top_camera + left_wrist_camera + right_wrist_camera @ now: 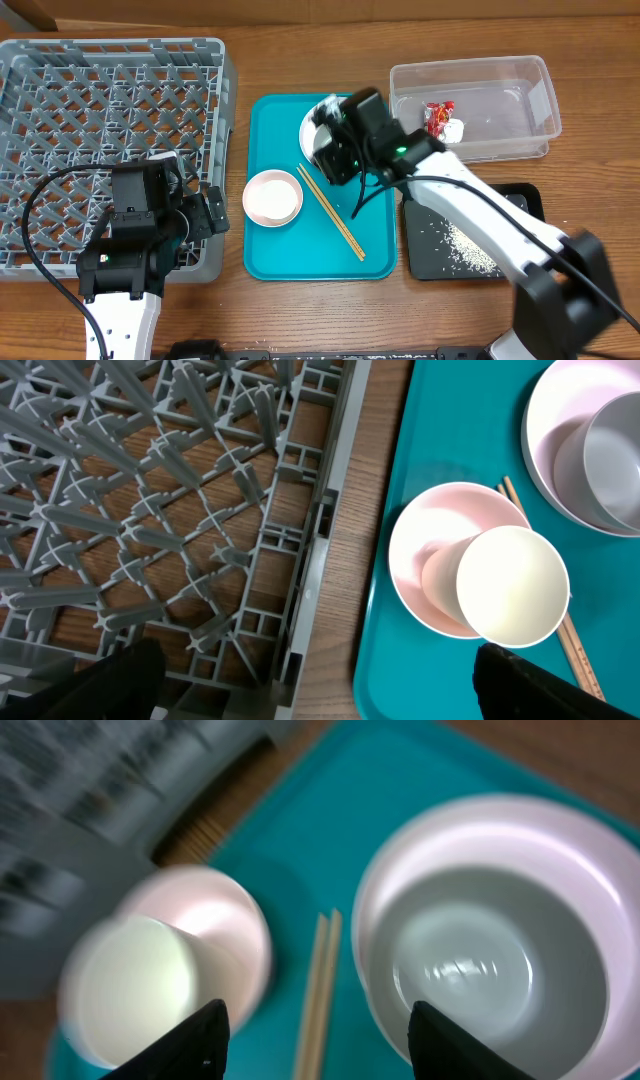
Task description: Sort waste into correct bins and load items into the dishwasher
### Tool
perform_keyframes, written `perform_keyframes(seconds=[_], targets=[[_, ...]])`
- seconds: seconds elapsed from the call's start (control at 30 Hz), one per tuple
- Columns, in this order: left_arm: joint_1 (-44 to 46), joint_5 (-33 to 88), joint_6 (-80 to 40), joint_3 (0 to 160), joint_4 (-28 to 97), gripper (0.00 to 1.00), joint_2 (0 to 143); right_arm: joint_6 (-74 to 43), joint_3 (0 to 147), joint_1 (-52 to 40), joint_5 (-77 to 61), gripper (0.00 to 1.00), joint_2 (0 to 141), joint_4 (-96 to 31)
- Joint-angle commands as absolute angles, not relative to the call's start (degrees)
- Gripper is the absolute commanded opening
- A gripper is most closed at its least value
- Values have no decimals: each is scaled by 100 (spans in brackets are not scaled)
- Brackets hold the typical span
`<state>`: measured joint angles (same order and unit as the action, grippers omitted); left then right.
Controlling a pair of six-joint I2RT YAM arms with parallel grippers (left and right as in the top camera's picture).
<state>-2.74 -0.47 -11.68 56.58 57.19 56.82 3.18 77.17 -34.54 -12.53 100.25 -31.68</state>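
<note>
The right gripper grabs the white cup by its rim on the chopsticks side next, which leaves the opposite side free for handover to my left gripper.
The grey dish rack stands at the left. On the teal tray are a pink bowl with a white cup in it, wooden chopsticks and a grey bowl in a wider pale dish. My right gripper is open above the chopsticks, between the pink bowl and the grey bowl. My left gripper is open over the gap between the rack and the tray. The red-and-white wrapper lies in the clear tub. Rice lies on the black tray.
The table is wooden. The right arm reaches from the front right across the black tray. The left arm's black cable loops over the rack's front. A narrow strip of table separates the rack from the teal tray.
</note>
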Motion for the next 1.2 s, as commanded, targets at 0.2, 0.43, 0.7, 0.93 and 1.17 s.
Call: perform_keyframes(seconds=[0.2, 0.43, 0.7, 0.93, 1.17], targets=[[-298, 1, -1203, 5787, 5695, 100, 5690, -972, 7813, -3979, -2165, 59, 10103, -3197], [-298, 1, -1203, 5787, 5699, 100, 5690, -1380, 7800, -4178, -1656, 48, 10742, -3336], [-298, 3, -1203, 5787, 5714, 100, 5690, -1527, 7800, -4178, -1678, 10, 11030, -3658], [-298, 5, -1203, 5787, 5712, 100, 5690, -1520, 8053, -3953, -1656, 4, 10617, -3730], [-296, 993, -1201, 5787, 5439, 100, 5745, -1529, 8337, -3197, -1739, 4, 9644, -4145]])
